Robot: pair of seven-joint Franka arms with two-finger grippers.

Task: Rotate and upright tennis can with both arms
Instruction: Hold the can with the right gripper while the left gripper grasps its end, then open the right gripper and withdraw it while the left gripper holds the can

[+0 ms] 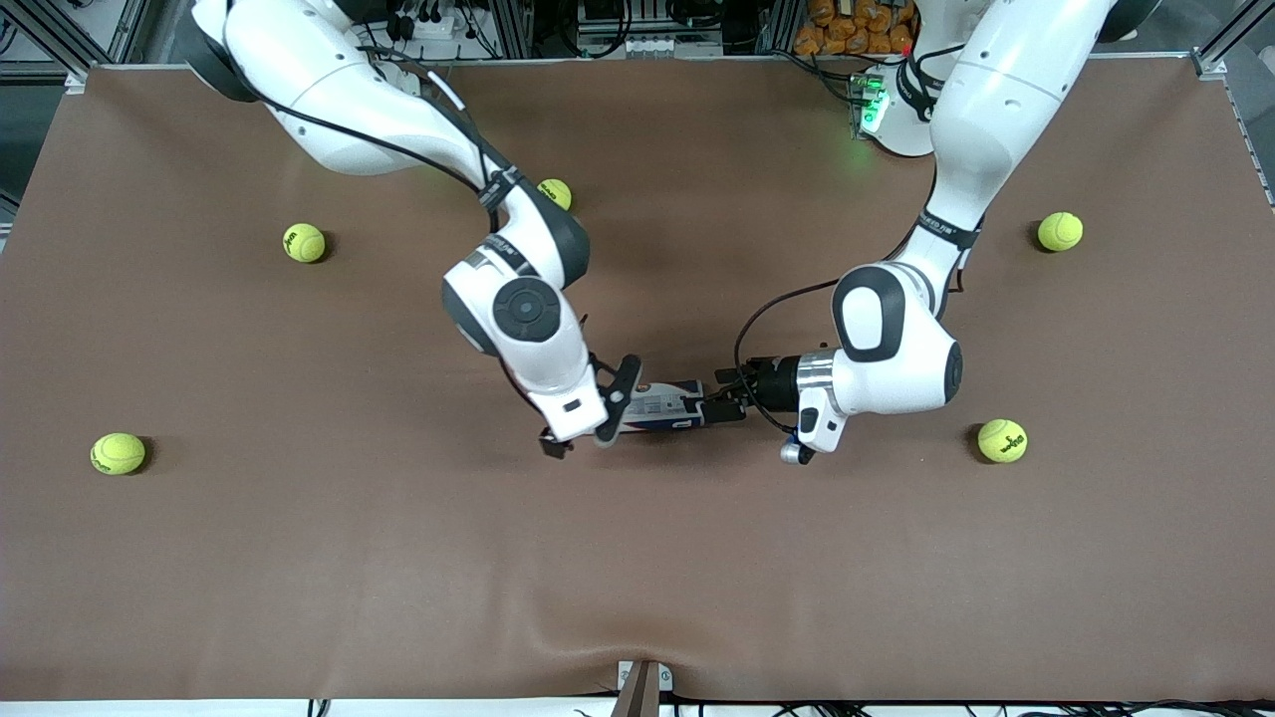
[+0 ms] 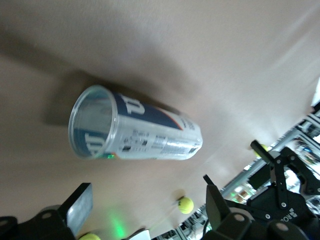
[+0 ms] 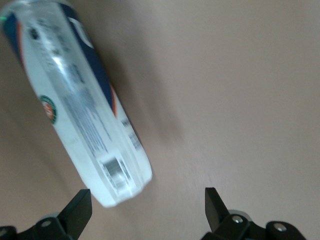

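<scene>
I should grab the tennis can by the rim of its open end (image 2: 113,122) with my left gripper next, to rotate it and set it upright.
The tennis can (image 1: 665,405) lies on its side on the brown table, mid-table, between the two grippers. My left gripper (image 1: 725,409) is low at the can's open end, toward the left arm's end of the table. In the left wrist view its fingers are wide open and empty (image 2: 147,206), and the can (image 2: 135,131) shows its open mouth a little way off. My right gripper (image 1: 615,403) is low at the can's closed end. In the right wrist view it is open and empty (image 3: 147,207), with the can's base (image 3: 75,110) close to one finger (image 3: 79,210).
Several yellow-green tennis balls lie scattered: one (image 1: 555,193) beside the right arm's forearm, two (image 1: 304,242) (image 1: 118,453) toward the right arm's end, and two (image 1: 1060,231) (image 1: 1002,440) toward the left arm's end. A clamp (image 1: 642,687) sits on the table's nearest edge.
</scene>
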